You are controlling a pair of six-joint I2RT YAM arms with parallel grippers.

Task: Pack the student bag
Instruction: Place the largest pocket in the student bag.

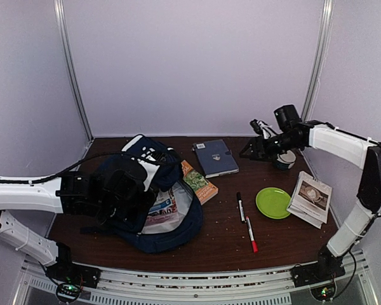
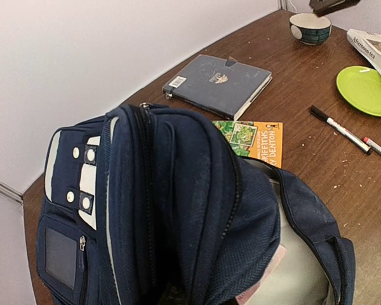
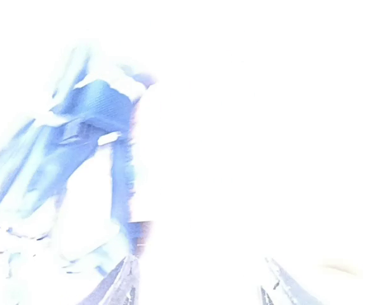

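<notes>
The gaping flap would end short of covering the main compartment if my left gripper opened now, so it must lower the flap about 5 cm and move it about 4 cm to the right before releasing.
The student bag (image 1: 168,232), navy with a white patch near its top (image 2: 86,181), lies at the left of the table with its main compartment gaping. Printed paper items (image 1: 160,207) show inside it. My left gripper (image 1: 128,190) is shut on the bag's upper flap and holds it lifted; in the left wrist view the fabric (image 2: 178,210) hides the fingers. My right gripper (image 1: 249,151) hovers at the back right beside a bowl (image 1: 284,159). In the washed-out right wrist view its fingers (image 3: 124,286) stand wide apart with nothing between them.
A grey-blue notebook (image 1: 214,157) and an orange-green book (image 1: 200,182) lie just right of the bag. Further right are a black marker (image 1: 240,206), a red-tipped marker (image 1: 251,234), a green plate (image 1: 273,202) and a magazine (image 1: 311,198). White walls enclose the table.
</notes>
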